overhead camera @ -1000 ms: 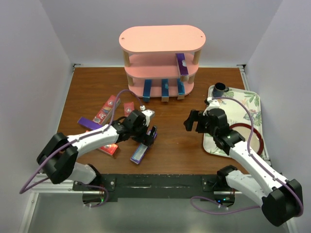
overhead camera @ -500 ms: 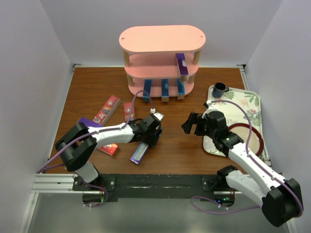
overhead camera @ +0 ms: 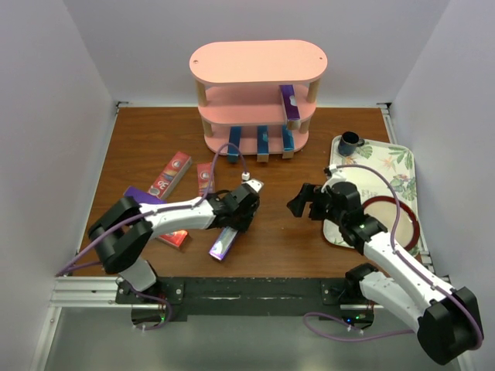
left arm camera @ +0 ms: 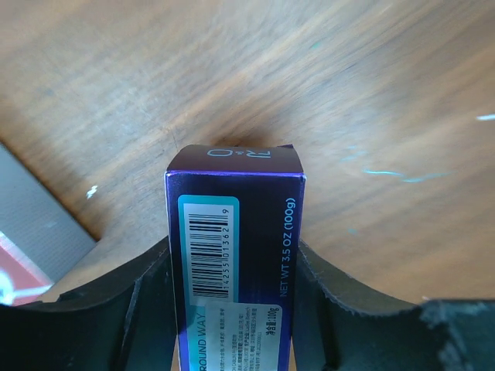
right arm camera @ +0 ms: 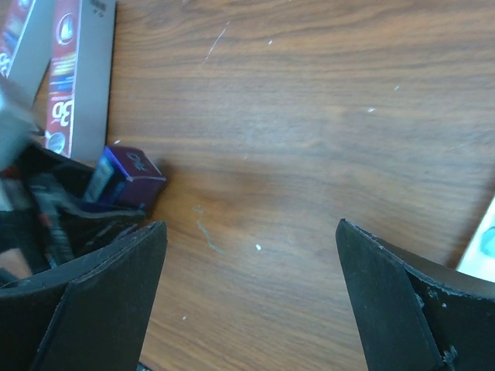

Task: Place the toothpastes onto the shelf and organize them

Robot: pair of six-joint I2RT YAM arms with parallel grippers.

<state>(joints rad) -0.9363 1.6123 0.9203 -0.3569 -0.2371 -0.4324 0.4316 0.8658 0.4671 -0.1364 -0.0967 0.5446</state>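
The purple toothpaste [overhead camera: 230, 233] [left arm camera: 234, 291] would come up off the wood if the robot's left gripper lifted now, because both fingers are shut flush against the toothpaste's long sides.
The pink shelf [overhead camera: 259, 62] stands at the back, with one purple toothpaste [overhead camera: 288, 106] on its middle tier and three blue ones [overhead camera: 262, 141] on the bottom tier. My left gripper [overhead camera: 235, 222] [left arm camera: 233, 246] is low at the table, both jaws pressed against the sides of a purple toothpaste [overhead camera: 223, 243] [left arm camera: 236, 232] lying flat. Red toothpastes [overhead camera: 172, 171] [right arm camera: 68, 85] and another purple one [overhead camera: 143, 195] lie to its left. My right gripper [overhead camera: 298, 202] [right arm camera: 249, 224] hangs open over bare wood, right of the held carton, whose end [right arm camera: 133, 176] shows in its view.
A floral tray [overhead camera: 390, 164] at the right holds a dark mug [overhead camera: 349, 142] and a red-rimmed plate [overhead camera: 396, 222]. My right arm passes over the tray. White walls close in the table on the left, right and back.
My left gripper shifted over the purple toothpaste and its jaws closed onto the sides. My right gripper drifted slightly left and toward the near edge, still open.
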